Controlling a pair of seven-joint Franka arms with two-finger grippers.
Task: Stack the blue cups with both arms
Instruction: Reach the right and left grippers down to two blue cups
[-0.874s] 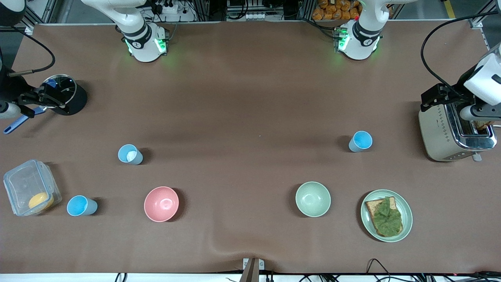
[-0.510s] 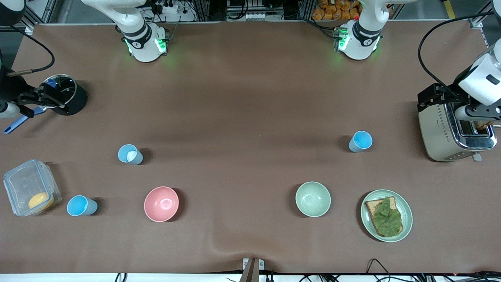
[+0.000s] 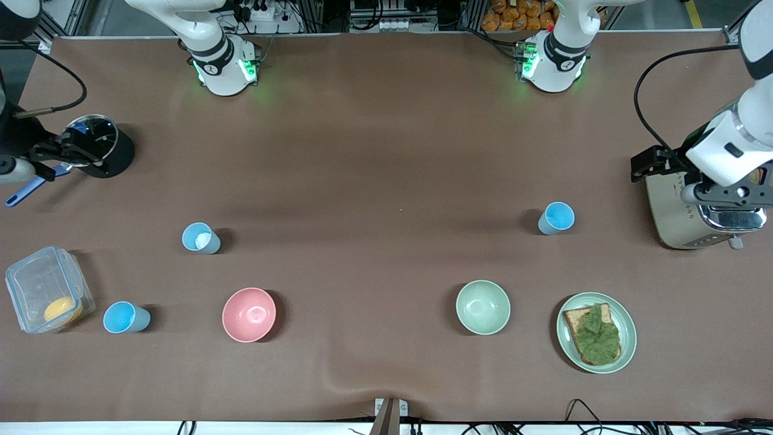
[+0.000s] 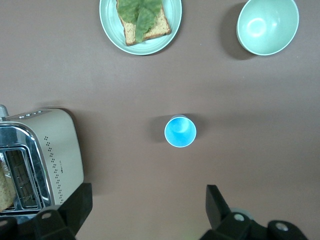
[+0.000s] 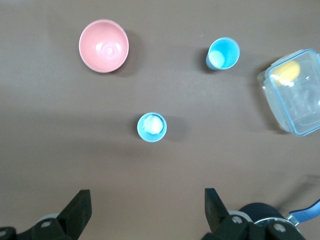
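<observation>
I should next pick up the cup holding the white wad by its rim with my right gripper, to stack the blue cups together.
Three blue cups stand upright on the brown table. A pale grey-blue cup and a sky-blue cup are at the right arm's end; the sky-blue one is nearer the front camera. Another sky-blue cup stands at the left arm's end. My left gripper hangs open and empty over the toaster's edge, apart from that cup. Beside the black pot, my right gripper is open and empty, high above the table.
A toaster and a plate with toast and lettuce are at the left arm's end, with a pale green bowl nearby. A pink bowl, a clear container and a black pot are at the right arm's end.
My left arm has lowered slightly over the toaster. The right arm has barely moved. The cups have not moved.
</observation>
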